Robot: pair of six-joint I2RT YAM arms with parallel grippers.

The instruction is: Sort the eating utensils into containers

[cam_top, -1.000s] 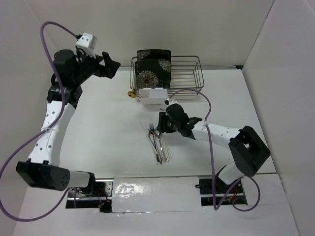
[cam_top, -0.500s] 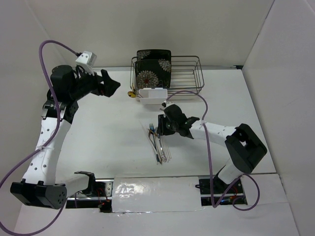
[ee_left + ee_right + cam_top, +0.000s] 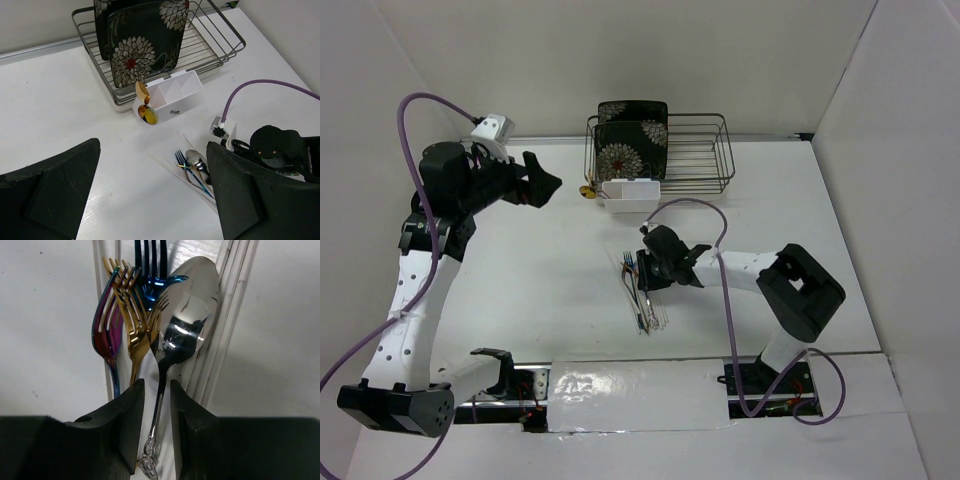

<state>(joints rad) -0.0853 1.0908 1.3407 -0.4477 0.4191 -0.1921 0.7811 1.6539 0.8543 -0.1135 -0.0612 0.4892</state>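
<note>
I will next grab the silver spoon with my left gripper by its bowl end (image 3: 194, 158), so its handle stays free to go into the white tub.
The eating utensils (image 3: 640, 292) lie in a bunch at mid table. Up close I see a silver spoon (image 3: 187, 310), a gold fork (image 3: 132, 315), a purple fork (image 3: 107, 327), a blue fork (image 3: 150, 267) and pale chopsticks (image 3: 225, 315). My right gripper (image 3: 157, 405) is low over them, its jaws narrowed to either side of the spoon's handle with thin gaps left, still open. The white tub container (image 3: 630, 192) stands in front of the rack, and a pink-gold spoon (image 3: 147, 112) leans at its left end. High at the left, my left gripper (image 3: 545, 180) is wide open and holds nothing.
A dark wire rack (image 3: 705, 150) at the back holds two black floral plates (image 3: 632, 140). The right arm's purple cable (image 3: 705, 205) loops above the table between the rack and the utensils. White walls close in the left, back and right sides.
My right gripper has slid left and down onto the utensil bunch and its jaws have narrowed around the spoon handle. The left arm has swung slightly, staying open.
</note>
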